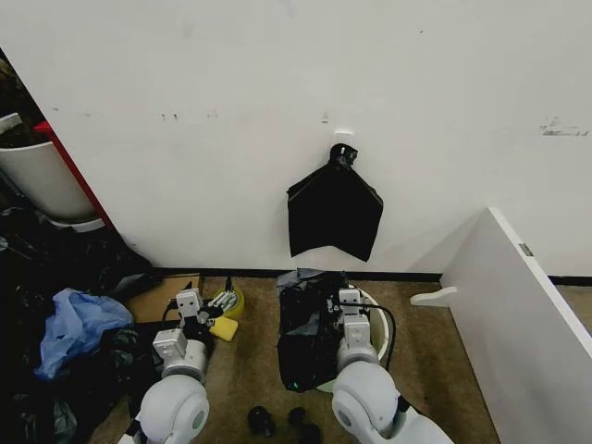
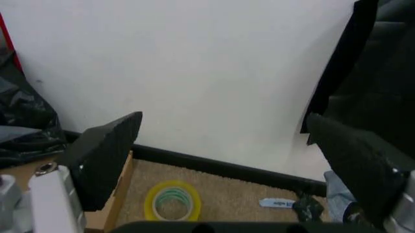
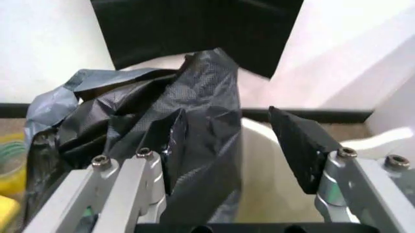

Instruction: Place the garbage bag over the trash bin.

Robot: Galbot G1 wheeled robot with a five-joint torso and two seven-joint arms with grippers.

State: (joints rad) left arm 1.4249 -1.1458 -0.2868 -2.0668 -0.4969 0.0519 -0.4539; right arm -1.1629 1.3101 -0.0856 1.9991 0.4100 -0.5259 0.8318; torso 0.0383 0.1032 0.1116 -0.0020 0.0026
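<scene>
I need to pinch the bag with my right gripper next by its loose edge, which stands up over the bin's opening while the crumpled rest hangs slack.
The garbage bag [image 1: 303, 331], glossy, black and crinkled, is draped over the left side of the trash bin [image 1: 378, 326], a cream-white bucket on the carpet by the wall. My right gripper [image 1: 349, 300] is over the bin's mouth. In the right wrist view it [image 3: 227, 127] is open. A fold of the garbage bag [image 3: 201, 121] lies against one finger, and the other black pad [image 3: 300, 145] stands over the bare trash bin [image 3: 272, 194] interior. My left gripper [image 1: 189, 300] hovers to the left of the bin, open [image 2: 227, 141] and holding nothing.
A flat black bundle [image 1: 334, 211] hangs on the wall above the bin. A yellow tape roll [image 2: 172, 200] and a yellow block [image 1: 223, 328] lie by the left gripper. Dark bags, a blue bag [image 1: 74, 324] and a white tub [image 1: 39, 178] crowd the left. A white panel [image 1: 523, 301] stands right.
</scene>
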